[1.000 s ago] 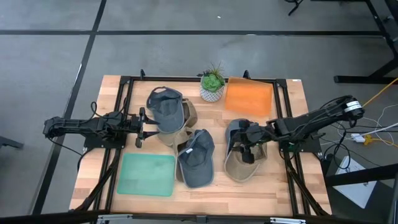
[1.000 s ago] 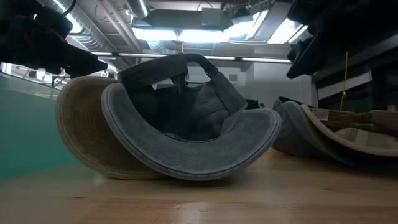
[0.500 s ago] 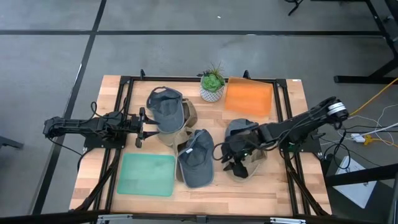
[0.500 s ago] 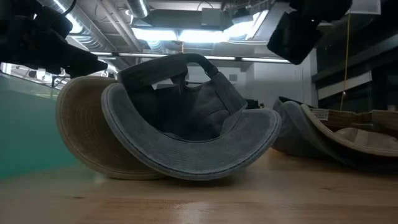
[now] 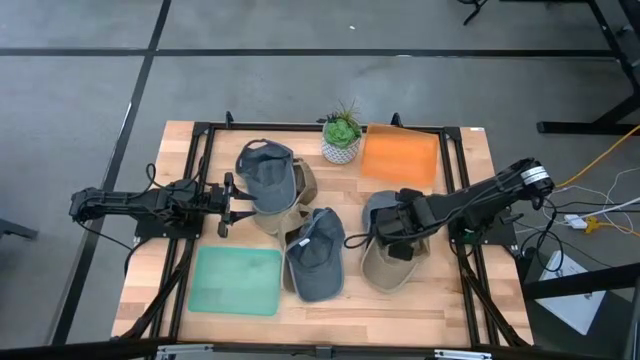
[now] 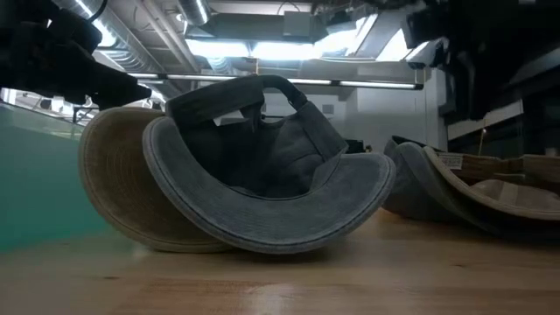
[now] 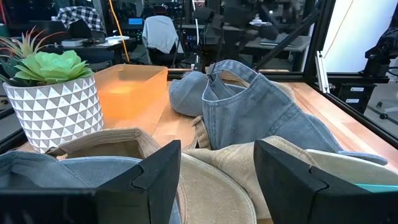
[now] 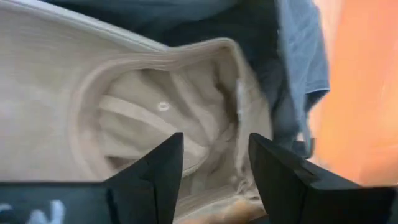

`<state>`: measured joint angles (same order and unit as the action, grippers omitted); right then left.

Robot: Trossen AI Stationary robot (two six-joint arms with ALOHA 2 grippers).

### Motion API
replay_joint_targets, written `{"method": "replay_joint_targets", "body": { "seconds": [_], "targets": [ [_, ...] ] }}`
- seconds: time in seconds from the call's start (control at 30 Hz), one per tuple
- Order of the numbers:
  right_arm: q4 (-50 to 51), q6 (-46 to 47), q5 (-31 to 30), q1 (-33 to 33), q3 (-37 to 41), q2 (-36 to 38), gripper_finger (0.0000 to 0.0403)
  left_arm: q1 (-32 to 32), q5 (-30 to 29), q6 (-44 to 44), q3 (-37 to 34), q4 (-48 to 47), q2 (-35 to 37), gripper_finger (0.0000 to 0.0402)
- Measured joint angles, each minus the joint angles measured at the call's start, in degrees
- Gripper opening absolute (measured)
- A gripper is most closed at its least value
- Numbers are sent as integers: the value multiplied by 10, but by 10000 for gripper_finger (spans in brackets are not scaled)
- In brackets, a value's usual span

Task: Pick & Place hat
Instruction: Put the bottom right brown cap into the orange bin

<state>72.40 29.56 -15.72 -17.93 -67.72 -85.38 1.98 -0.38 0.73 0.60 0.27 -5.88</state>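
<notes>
My right gripper should next grab the beige cap (image 8: 161,118) by its crown's rim (image 8: 244,106) to pick and place the hat.
Several caps lie on the table. A blue cap (image 5: 265,165) rests on a beige one (image 5: 288,208) at far left. A second blue cap (image 5: 318,255) lies upside down in the middle, brim (image 6: 271,219) on the wood. On the right, a blue cap (image 5: 378,208) lies against an upturned beige cap (image 5: 388,268). My right gripper (image 5: 393,230) hovers open over that beige cap, whose hollow inside (image 8: 155,118) shows between its fingers (image 8: 214,171). My left gripper (image 5: 232,195) waits open beside the far-left pile (image 7: 217,180).
A green tray (image 5: 238,280) lies near the left front, and an orange tray (image 5: 400,157) sits at the far right. A potted plant (image 5: 342,135) stands at the far edge between them. Black rails (image 5: 455,190) run along both sides of the table.
My right gripper swung toward the table's left and near edge over the beige cap, then drew back right and far. The caps have not moved. The left arm stayed still.
</notes>
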Motion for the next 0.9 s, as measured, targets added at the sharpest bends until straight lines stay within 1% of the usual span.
{"method": "replay_joint_targets", "body": {
  "seconds": [0.07, 0.2, 0.43, 0.53, 0.63, 0.7, 0.8, 0.83, 0.9],
  "targets": [
    [-12, -1, -16, 0, 19, 0, 181, 0, 0, 0, 0, 0, 0, 198],
    [-33, 0, -28, 0, 65, 0, 181, 0, 0, 0, 0, 0, 0, 198],
    [-58, 37, -83, 1, 143, 1, 181, 0, 0, 0, 0, 0, 0, 198],
    [-79, 44, -91, 1, 167, 1, 177, 0, 0, 0, 0, 0, 0, 198],
    [-106, 51, -99, 1, 179, 1, 146, 0, 0, 0, 0, 0, 0, 198],
    [-117, 58, -101, 1, 182, 1, 108, 0, 0, 0, 0, 0, 0, 198],
    [-130, 62, -103, 1, 183, 1, 32, 0, 0, 0, 0, 0, 0, 198],
    [-133, 62, -103, 1, 183, 1, 18, 0, 0, 0, 0, 0, 0, 198],
    [-134, 61, -107, 1, 183, 1, 16, 0, 0, 0, 0, 0, 0, 198]
  ]
}}
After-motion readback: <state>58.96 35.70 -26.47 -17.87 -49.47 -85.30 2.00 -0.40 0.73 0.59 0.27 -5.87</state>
